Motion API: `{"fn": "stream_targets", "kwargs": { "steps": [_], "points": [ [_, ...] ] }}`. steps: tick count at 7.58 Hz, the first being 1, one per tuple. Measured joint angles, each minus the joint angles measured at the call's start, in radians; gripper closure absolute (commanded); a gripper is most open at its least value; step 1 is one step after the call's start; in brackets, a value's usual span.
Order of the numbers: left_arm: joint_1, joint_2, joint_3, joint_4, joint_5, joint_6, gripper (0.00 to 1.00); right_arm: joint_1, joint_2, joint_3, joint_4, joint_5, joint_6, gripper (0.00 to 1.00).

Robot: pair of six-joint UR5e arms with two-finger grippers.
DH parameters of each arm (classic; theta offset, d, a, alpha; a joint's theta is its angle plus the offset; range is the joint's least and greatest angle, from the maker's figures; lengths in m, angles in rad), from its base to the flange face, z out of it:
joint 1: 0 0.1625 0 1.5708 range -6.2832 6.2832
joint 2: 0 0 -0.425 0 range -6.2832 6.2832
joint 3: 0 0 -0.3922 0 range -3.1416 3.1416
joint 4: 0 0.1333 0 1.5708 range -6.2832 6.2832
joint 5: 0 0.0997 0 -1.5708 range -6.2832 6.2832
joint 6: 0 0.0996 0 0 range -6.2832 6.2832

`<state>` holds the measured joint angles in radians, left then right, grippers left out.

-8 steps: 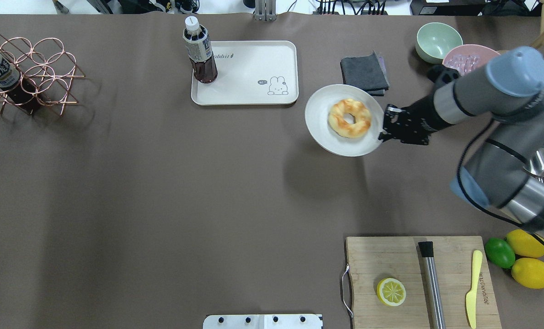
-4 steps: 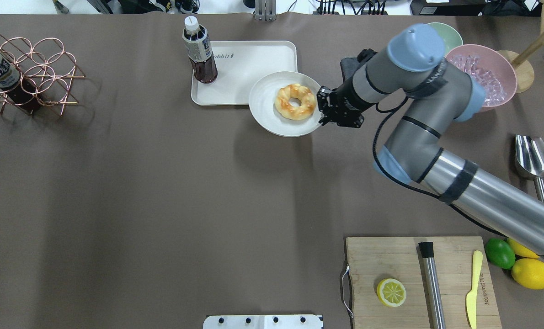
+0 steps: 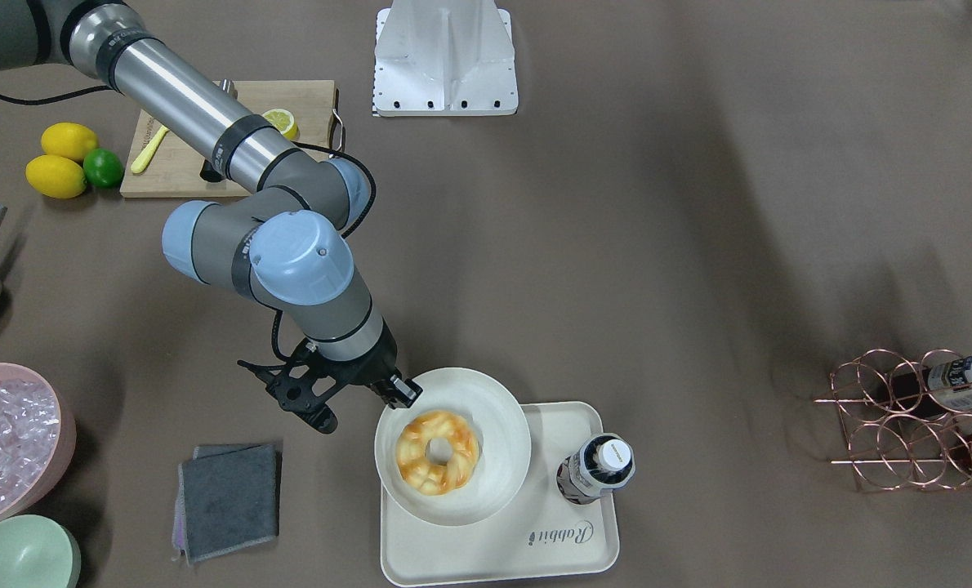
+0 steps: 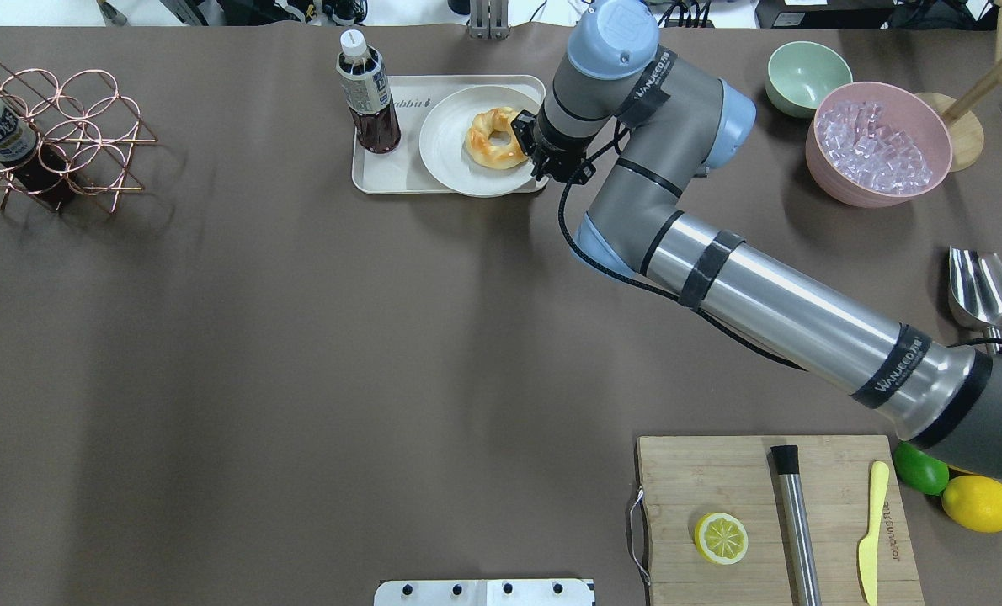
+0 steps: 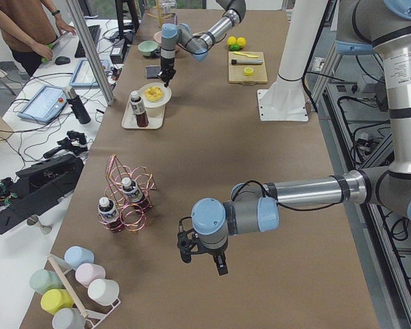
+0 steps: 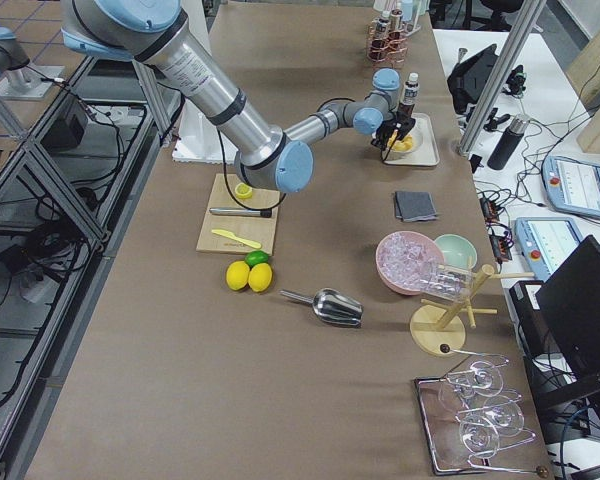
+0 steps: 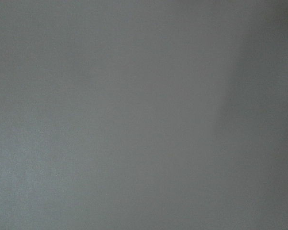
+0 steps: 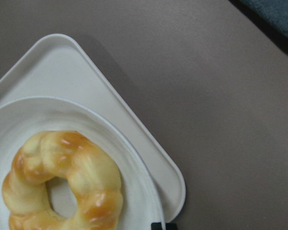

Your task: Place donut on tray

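The plate stays in my right gripper for now: its edge [image 3: 458, 369] sticks out past the tray's rim [image 3: 555, 403] in the front view. I should move it about 4 cm toward the tray's middle and lower it about 1 cm first, then let go of it inside the tray.
The donut [image 4: 495, 139] is a golden lumpy ring lying on a round cream plate [image 4: 446, 143]. My right gripper [image 4: 539, 153] is shut on the plate's right rim and holds it over the right half of the cream tray [image 4: 391, 175]. I cannot tell whether the plate touches the tray. The front view shows the donut [image 3: 437, 452], the plate [image 3: 498, 416], the tray [image 3: 486, 555] and the gripper [image 3: 400, 392]. The right wrist view shows the donut [image 8: 62, 182] and a tray corner [image 8: 62, 67]. My left gripper [image 5: 202, 257] shows only in the left side view, low over bare table; I cannot tell its state.
A dark drink bottle [image 4: 368, 101] stands on the tray's left end. A grey cloth [image 3: 229, 498], a pink bowl of ice [image 4: 878, 143] and a green bowl [image 4: 807, 76] lie to the right. A cutting board [image 4: 770, 522] with a halved lemon [image 4: 720, 537] is at the front; a copper wire rack [image 4: 55, 139] is at the far left.
My right gripper has carried the plate with the donut to the left and farther back, from bare table to over the tray's right half. The grip on the rim is unchanged.
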<state>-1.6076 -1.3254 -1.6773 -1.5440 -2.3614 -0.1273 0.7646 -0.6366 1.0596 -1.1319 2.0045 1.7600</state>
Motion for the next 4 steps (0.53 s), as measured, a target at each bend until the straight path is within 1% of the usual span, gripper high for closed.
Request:
{"fn": "stream_targets", "kwargs": {
  "steps": [1,4],
  "points": [
    [0.0,0.0,-0.002,0.0,0.0,0.0,0.02,0.007,0.051,-0.07,0.003,-0.002,0.001,1.0],
    [-0.001,0.0,-0.011,0.001,0.002,0.0,0.02,0.017,0.119,-0.197,0.044,-0.003,0.008,1.0]
  ]
}}
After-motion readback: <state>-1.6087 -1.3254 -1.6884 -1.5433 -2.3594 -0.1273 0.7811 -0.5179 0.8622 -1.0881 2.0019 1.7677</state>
